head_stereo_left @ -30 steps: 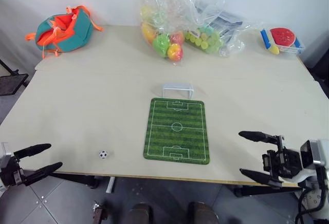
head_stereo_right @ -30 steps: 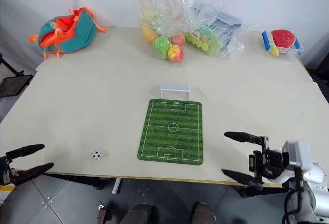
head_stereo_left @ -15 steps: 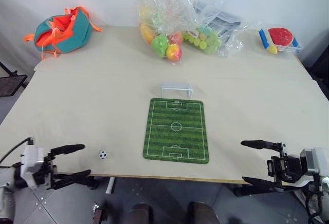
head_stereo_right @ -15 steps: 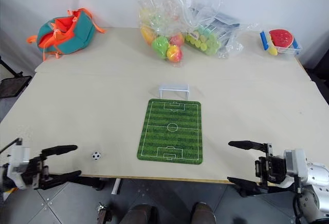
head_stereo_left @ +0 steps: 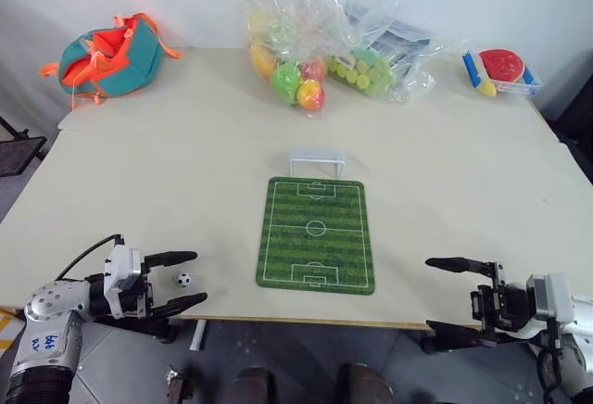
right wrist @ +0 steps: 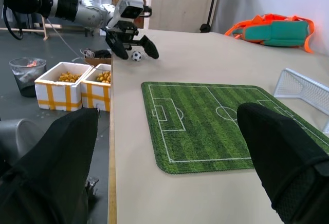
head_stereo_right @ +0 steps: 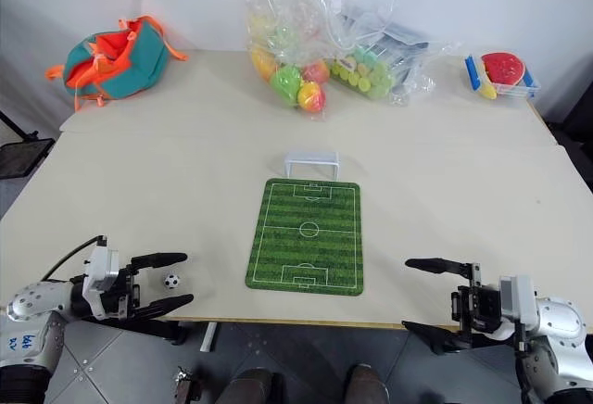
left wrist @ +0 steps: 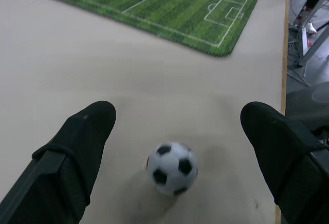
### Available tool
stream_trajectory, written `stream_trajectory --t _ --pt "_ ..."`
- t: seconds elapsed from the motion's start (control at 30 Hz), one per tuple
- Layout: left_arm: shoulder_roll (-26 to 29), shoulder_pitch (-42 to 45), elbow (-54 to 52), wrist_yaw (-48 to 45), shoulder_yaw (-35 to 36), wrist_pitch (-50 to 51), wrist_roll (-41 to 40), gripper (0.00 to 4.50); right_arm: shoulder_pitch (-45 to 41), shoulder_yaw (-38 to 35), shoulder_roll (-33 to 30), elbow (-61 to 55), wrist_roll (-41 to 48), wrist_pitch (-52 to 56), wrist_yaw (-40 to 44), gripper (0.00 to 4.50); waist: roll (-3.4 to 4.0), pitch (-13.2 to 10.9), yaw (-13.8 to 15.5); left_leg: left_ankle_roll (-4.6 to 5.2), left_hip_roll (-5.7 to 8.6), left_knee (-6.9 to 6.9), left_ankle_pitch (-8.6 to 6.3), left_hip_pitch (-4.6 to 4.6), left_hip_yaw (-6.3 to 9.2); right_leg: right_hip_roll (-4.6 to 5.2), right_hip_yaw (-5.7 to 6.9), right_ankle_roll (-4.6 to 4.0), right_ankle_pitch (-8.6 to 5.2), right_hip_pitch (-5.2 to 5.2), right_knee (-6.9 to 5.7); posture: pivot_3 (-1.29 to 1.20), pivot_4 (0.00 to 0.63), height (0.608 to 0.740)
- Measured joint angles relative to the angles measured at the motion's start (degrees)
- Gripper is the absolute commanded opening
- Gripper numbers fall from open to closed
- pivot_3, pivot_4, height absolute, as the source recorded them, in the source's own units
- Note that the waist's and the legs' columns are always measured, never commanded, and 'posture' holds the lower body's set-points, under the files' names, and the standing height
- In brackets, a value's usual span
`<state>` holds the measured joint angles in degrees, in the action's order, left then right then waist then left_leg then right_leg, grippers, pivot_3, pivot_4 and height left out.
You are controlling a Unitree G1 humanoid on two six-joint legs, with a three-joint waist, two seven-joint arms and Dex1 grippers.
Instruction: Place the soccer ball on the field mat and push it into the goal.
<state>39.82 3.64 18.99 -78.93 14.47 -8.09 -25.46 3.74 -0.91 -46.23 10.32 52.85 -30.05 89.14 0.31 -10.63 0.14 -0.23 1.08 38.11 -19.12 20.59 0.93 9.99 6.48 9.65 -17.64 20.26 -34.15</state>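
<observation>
The left gripper's fingers reach past both sides of the soccer ball (head_stereo_left: 184, 280), so the left gripper should close on the ball.
The tiny black-and-white soccer ball (head_stereo_left: 184, 280) rests on the table near its front edge, left of the field mat (head_stereo_left: 316, 233). My left gripper (head_stereo_left: 188, 280) is open around it, one finger on each side, neither touching; the ball (left wrist: 171, 167) sits between the fingertips (left wrist: 87, 126). The green mat with white pitch lines lies flat at the table's middle. The small white goal (head_stereo_left: 317, 162) stands just beyond the mat's far end. My right gripper (head_stereo_left: 443, 296) hangs open off the front edge, right of the mat, holding nothing.
Clear plastic bags of toy fruit (head_stereo_left: 296, 75) lie at the back centre. An orange and teal bag (head_stereo_left: 107, 55) sits at the back left, a small tub with toys (head_stereo_left: 502, 66) at the back right. White boxes (right wrist: 77, 82) stand on the floor beside the table.
My left gripper has come in from off the table's left edge and now straddles the ball. The right gripper has sunk a little but is still above table height.
</observation>
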Motion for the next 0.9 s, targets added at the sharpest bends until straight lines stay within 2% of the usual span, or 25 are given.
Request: stream_trajectory --t 0.37,0.4,0.53,0.67,0.8,0.9 --pt "2.0 0.6 3.7 -0.6 0.0 0.0 0.3 1.03 -0.4 -2.5 2.9 -2.3 -2.5 1.4 0.0 4.5 0.01 0.0 0.0 -0.01 -0.01 -0.02 -0.01 -0.02 0.0 -0.02 -0.02 0.0 0.0 0.0 0.0 0.0 0.15 0.74" --pt "2.1 0.5 3.9 -0.9 0.1 -0.5 0.3 0.87 -0.4 -2.9 3.3 -2.4 -2.8 1.7 0.0 4.5 0.01 0.0 0.0 -0.02 -0.01 -0.03 -0.01 -0.02 -0.01 -0.02 -0.03 0.0 0.0 0.0 0.0 0.0 0.15 0.74" --pt "1.7 1.0 3.8 -1.1 -0.1 -0.5 0.2 0.87 -1.3 -4.3 4.4 -3.2 -4.2 3.5 0.0 4.5 0.01 0.0 0.0 -0.02 -0.01 -0.02 -0.01 -0.03 -0.02 -0.02 -0.04 0.0 0.0 0.0 -0.01 0.0 0.15 0.74" --pt "0.3 3.4 -1.5 0.3 -2.1 3.6 -0.4 0.87 -2.7 -6.2 4.5 -3.9 -4.7 5.7 -0.2 4.5 -0.01 0.0 0.6 -0.01 0.0 0.04 -0.01 0.0 0.0 -0.02 -0.05 -0.01 0.01 0.0 -0.03 0.0 0.15 0.74" --pt "-0.8 11.0 -9.9 5.8 -7.0 11.3 0.7 0.87 -3.3 -9.0 3.3 -4.8 -4.7 8.7 -0.3 4.5 -0.01 0.0 1.6 -0.01 0.04 0.11 -0.01 0.03 0.02 -0.01 -0.05 0.01 0.04 -0.02 -0.03 0.0 0.15 0.74" --pt "-3.9 17.7 -15.2 9.1 -12.3 14.8 2.2 0.87 -3.4 -11.2 1.5 -5.0 -5.3 10.2 -0.3 4.5 -0.01 0.0 1.4 0.0 0.05 0.1 -0.01 0.06 -0.01 -0.02 -0.07 0.04 0.07 -0.02 0.03 0.0 0.15 0.74"
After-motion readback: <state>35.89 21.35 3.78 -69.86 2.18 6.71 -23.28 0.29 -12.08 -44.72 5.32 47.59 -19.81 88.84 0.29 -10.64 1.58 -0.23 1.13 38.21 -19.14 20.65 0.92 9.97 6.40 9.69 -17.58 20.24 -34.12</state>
